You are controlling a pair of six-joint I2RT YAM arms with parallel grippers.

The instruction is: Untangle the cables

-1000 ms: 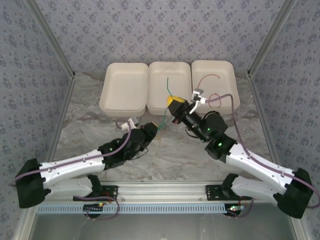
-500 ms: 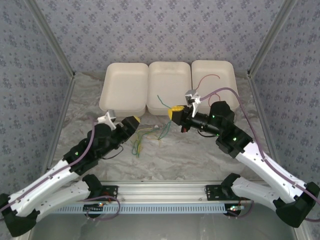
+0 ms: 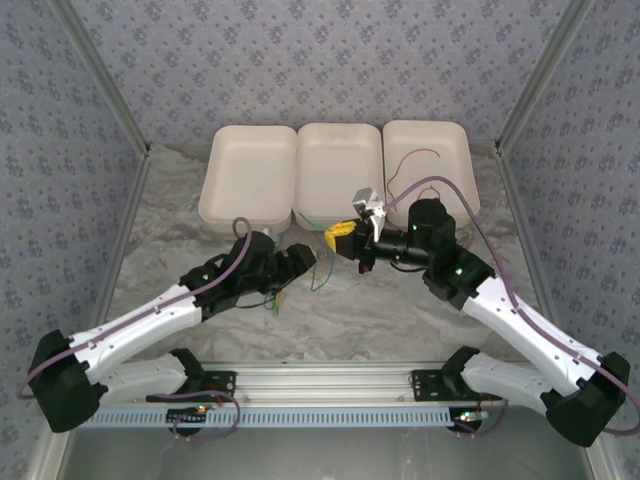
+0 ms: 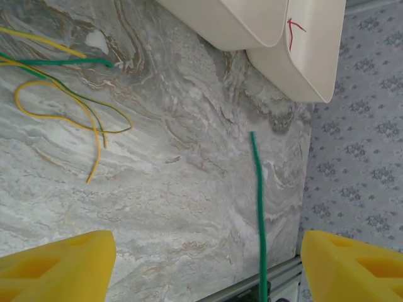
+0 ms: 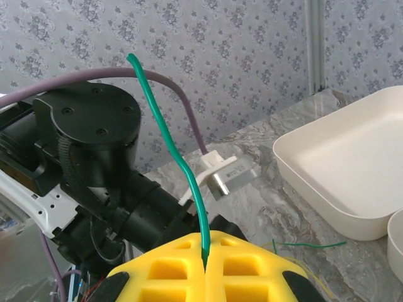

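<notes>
My left gripper should take hold of the green cable near its loose end point(image 4: 257, 173) next, since that end is between its open fingers while my right gripper holds the cable farther along.
My right gripper point(image 3: 338, 235) point(image 5: 205, 261) is shut on a green cable point(image 5: 187, 176), which rises from between the yellow jaws. My left gripper point(image 3: 303, 256) point(image 4: 208, 264) is open, its yellow fingers point(image 4: 56, 264) far apart. A green cable point(image 4: 258, 201) runs through that gap, nearer the right finger and touching neither. Loose yellow point(image 4: 96, 157) and green point(image 4: 63, 61) cables lie looped together on the marble table beyond the left gripper. A red cable point(image 3: 412, 156) point(image 4: 291, 34) lies in the right white tray point(image 3: 450, 135).
Three white trays stand side by side at the back: left point(image 3: 250, 175), middle point(image 3: 340, 150) and right. The two grippers are close together in front of the middle tray. Mauve arm cables point(image 3: 470, 200) arc over the right arm. A metal rail point(image 3: 320, 375) edges the near side.
The left gripper has opened wide and swung back right toward the centre. The right gripper has moved left and toward the arms' side of the table with the green cable still in it.
</notes>
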